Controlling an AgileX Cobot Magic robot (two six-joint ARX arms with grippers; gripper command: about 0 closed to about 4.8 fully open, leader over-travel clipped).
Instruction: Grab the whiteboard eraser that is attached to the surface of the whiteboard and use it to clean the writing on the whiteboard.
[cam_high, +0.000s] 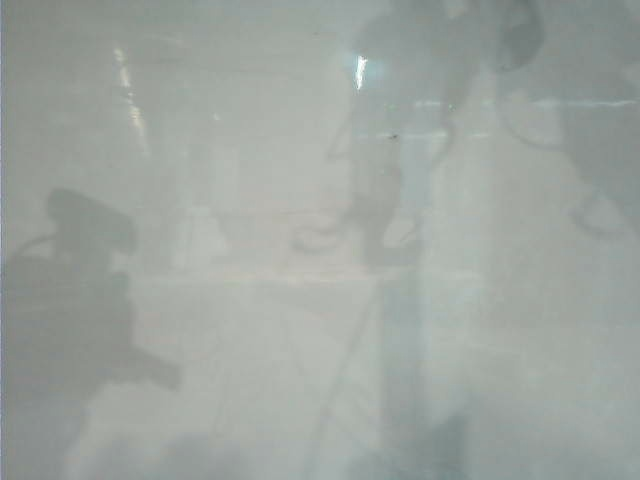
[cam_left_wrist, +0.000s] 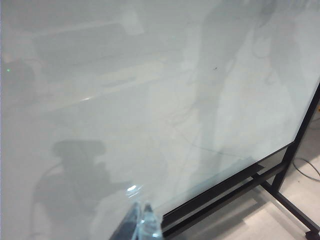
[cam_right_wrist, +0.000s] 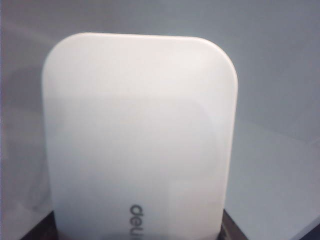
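My right gripper needs to bring the eraser about 8 cm lower before it lets go, because the eraser (cam_right_wrist: 140, 37) isn't yet at the spot on the whiteboard where it should be left.
The whiteboard eraser (cam_right_wrist: 140, 135), a white rounded block with grey lettering, fills most of the right wrist view. My right gripper (cam_right_wrist: 137, 234) is shut on it, its dark jaws showing at the eraser's two near corners, and the pale whiteboard (cam_right_wrist: 280, 60) lies behind. In the left wrist view my left gripper (cam_left_wrist: 141, 222) hangs over the whiteboard (cam_left_wrist: 150, 100) near its edge, fingertips pressed together and holding nothing. The exterior view shows only the glossy whiteboard (cam_high: 250, 350) with dim shadows and reflections. The writing is not visible in any view.
A tiny dark speck (cam_left_wrist: 215, 68) sits on the board. The board's black frame (cam_left_wrist: 280, 172) and stand run along its edge, with pale floor and a cable (cam_left_wrist: 307, 170) beyond. Dark arm-like shadows (cam_high: 70, 310) lie on the board's left side.
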